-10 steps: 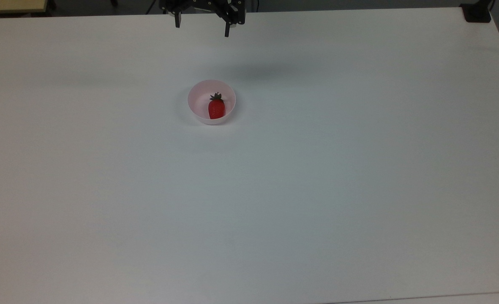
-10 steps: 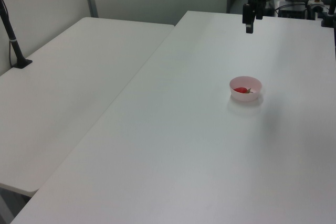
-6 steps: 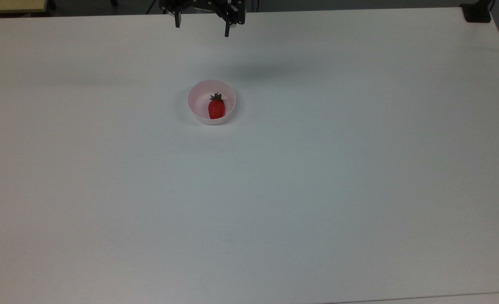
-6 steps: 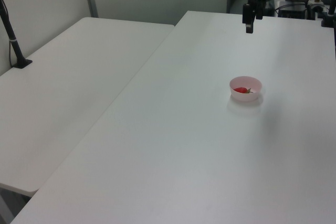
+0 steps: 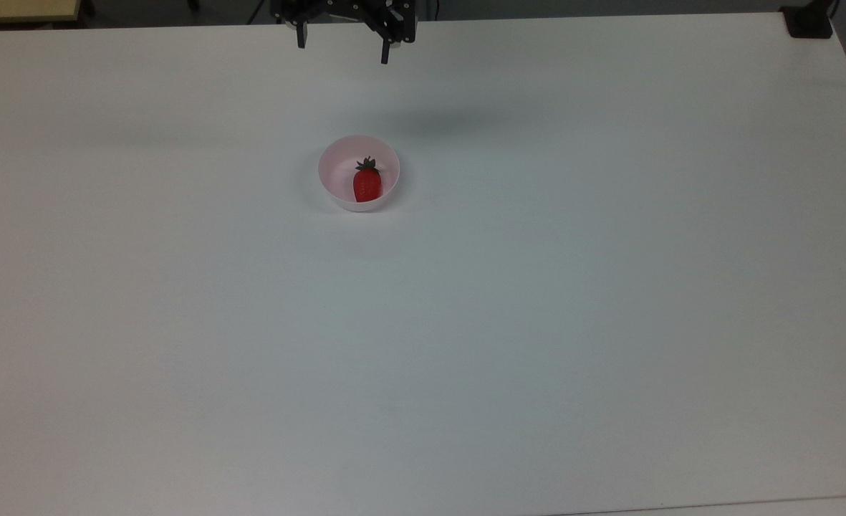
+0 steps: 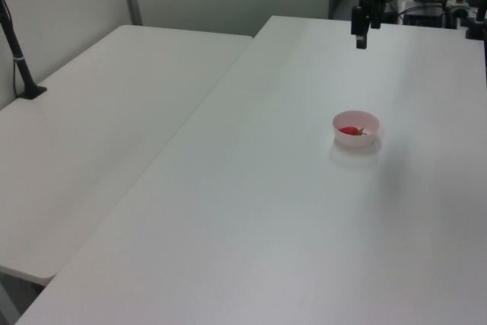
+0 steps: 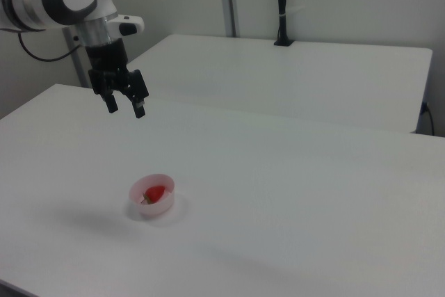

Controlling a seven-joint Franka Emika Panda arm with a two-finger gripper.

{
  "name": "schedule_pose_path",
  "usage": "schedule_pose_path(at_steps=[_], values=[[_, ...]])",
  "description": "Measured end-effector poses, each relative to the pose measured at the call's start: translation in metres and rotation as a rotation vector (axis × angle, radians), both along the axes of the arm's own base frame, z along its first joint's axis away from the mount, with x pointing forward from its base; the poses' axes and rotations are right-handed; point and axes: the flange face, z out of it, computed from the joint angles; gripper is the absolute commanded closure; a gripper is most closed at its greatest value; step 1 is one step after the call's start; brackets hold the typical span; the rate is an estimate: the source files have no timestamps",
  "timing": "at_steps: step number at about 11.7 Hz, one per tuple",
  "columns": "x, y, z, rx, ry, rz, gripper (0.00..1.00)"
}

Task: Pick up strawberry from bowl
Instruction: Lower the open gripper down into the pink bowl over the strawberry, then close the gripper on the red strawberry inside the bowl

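My gripper grips the strawberry by its red body (image 6: 349, 131) next and picks it out of the pale pink bowl (image 6: 356, 140).
A red strawberry (image 5: 367, 185) with a dark green cap lies in a pale pink bowl (image 5: 337, 178) on the white table. The same strawberry (image 6: 350, 131) and bowl (image 6: 356, 140) appear at the left view's right, and the strawberry (image 7: 156, 192) in its bowl (image 7: 152, 206) shows low in the right view. My gripper (image 5: 342, 50) hangs open and empty at the top view's upper edge, well away from the bowl. In the right view the gripper (image 7: 125, 110) is high above the table, up and to the left of the bowl. In the left view the gripper (image 6: 361, 39) hangs beyond the bowl.
A second white table (image 6: 106, 135) adjoins on the left view's left, with a black post (image 6: 19, 55) clamped on it. A black clamp (image 5: 808, 21) sits at the table's corner in the top view's upper right. Equipment (image 6: 445, 5) stands behind the table.
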Motion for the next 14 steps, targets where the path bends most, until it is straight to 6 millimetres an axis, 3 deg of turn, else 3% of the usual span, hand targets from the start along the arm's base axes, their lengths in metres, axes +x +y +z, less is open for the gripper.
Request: schedule_pose_path(at_steps=[3, 6, 9, 14], values=[[0.009, -0.012, -0.021, -0.002, 0.039, -0.014, 0.02], [0.026, -0.024, -0.066, -0.002, 0.113, -0.019, 0.15], [0.036, -0.023, -0.110, 0.028, 0.158, -0.096, 0.18], [0.035, -0.019, -0.193, 0.038, 0.137, -0.294, 0.31]])
